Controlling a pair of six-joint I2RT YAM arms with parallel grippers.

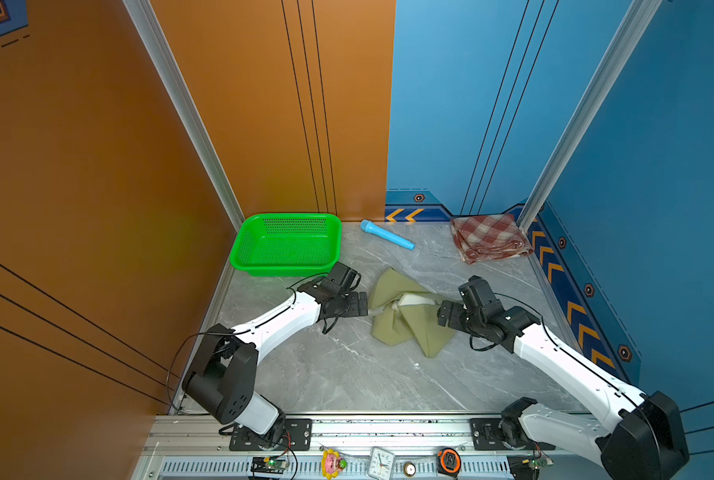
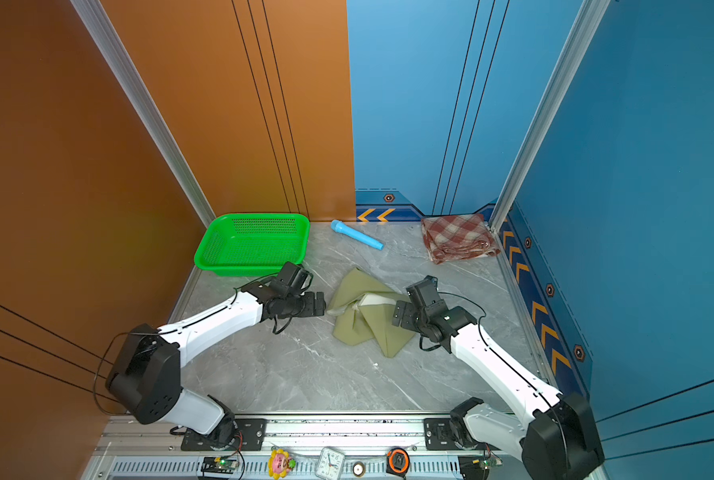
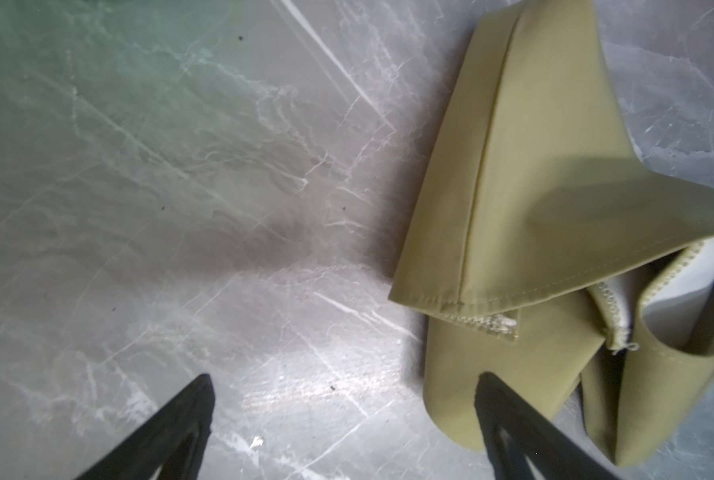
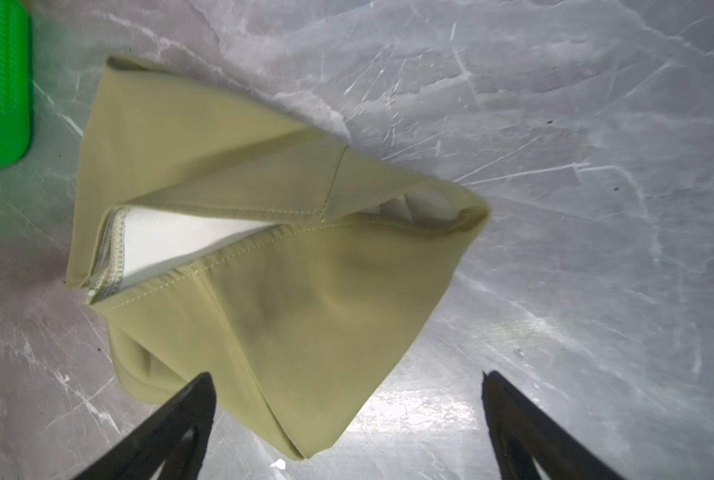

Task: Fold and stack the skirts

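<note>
My left gripper grabs the olive-green skirt point(image 1: 405, 318) next by the skirt's edge facing it, opposite the skirt's corner at the right gripper, to stretch the skirt out for folding.
An olive-green skirt point(image 1: 405, 318) point(image 2: 367, 318) lies crumpled mid-table, its white lining showing point(image 4: 172, 237). In both top views my left gripper point(image 1: 362, 304) point(image 2: 321, 304) sits just off its left edge and my right gripper point(image 1: 442, 313) point(image 2: 397, 313) at its right edge. Both are open and hold nothing. In the left wrist view the skirt point(image 3: 534, 208) lies under one fingertip point(image 3: 496, 399) of the left gripper point(image 3: 344, 395). The right gripper point(image 4: 347, 395) hovers over the skirt's corner point(image 4: 297, 311). A folded red-and-cream plaid cloth point(image 1: 490, 237) point(image 2: 459, 237) rests in the back right corner.
A green mesh basket point(image 1: 287, 244) point(image 2: 253, 244) stands at the back left, close behind my left wrist. A light-blue tube point(image 1: 386, 235) point(image 2: 357, 235) lies at the back middle. Walls enclose the grey marble table point(image 1: 347, 374). Small items line the front rail point(image 1: 380, 461).
</note>
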